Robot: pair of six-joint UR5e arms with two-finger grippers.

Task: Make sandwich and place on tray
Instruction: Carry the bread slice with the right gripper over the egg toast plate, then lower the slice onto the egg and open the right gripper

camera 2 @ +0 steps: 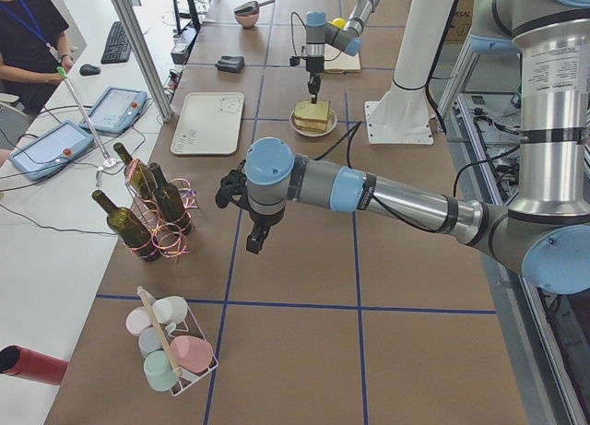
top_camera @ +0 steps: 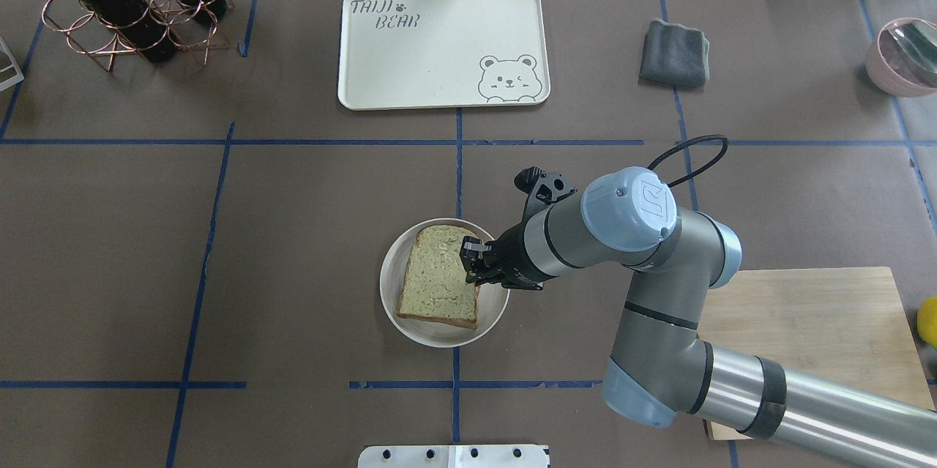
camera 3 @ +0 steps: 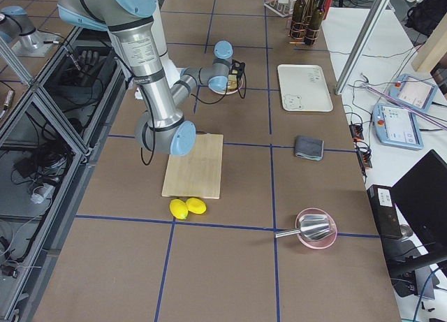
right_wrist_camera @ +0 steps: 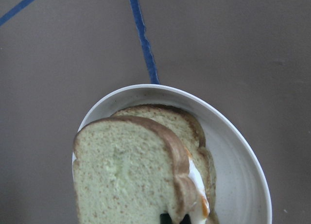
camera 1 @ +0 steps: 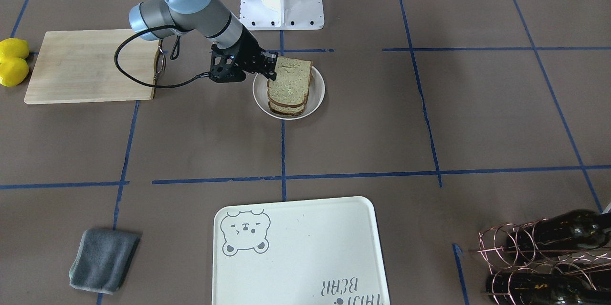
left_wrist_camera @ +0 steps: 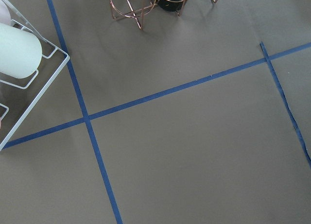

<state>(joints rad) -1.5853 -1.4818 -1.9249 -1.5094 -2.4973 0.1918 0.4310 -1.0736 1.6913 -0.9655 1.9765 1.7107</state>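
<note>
My right gripper should open now, because the top slice (camera 1: 289,77) is over the egg and lower slice (camera 1: 288,111) and would settle there.
The sandwich (top_camera: 438,279) lies on a small round white dish (top_camera: 439,337) at the table's middle: two greenish-tan bread slices with the white egg and its orange yolk (right_wrist_camera: 197,187) showing at the edge between them. My right gripper (top_camera: 473,263) is shut on the sandwich's edge nearest the arm, and the top slice (camera 1: 289,77) sits tilted up at that end. The cream tray (top_camera: 439,50) with the bear drawing lies bare at the far side. My left gripper (camera 2: 252,244) hovers over bare table near the bottle rack; I cannot tell whether it is open or shut.
A wooden cutting board (top_camera: 805,321) lies under the right arm, with two yellow lemons (camera 1: 13,61) beside it. There is a grey cloth (top_camera: 673,52) right of the tray, a wine-bottle rack (top_camera: 124,6) far left, a pink bowl (top_camera: 904,54) far right, and a cup rack (left_wrist_camera: 19,54).
</note>
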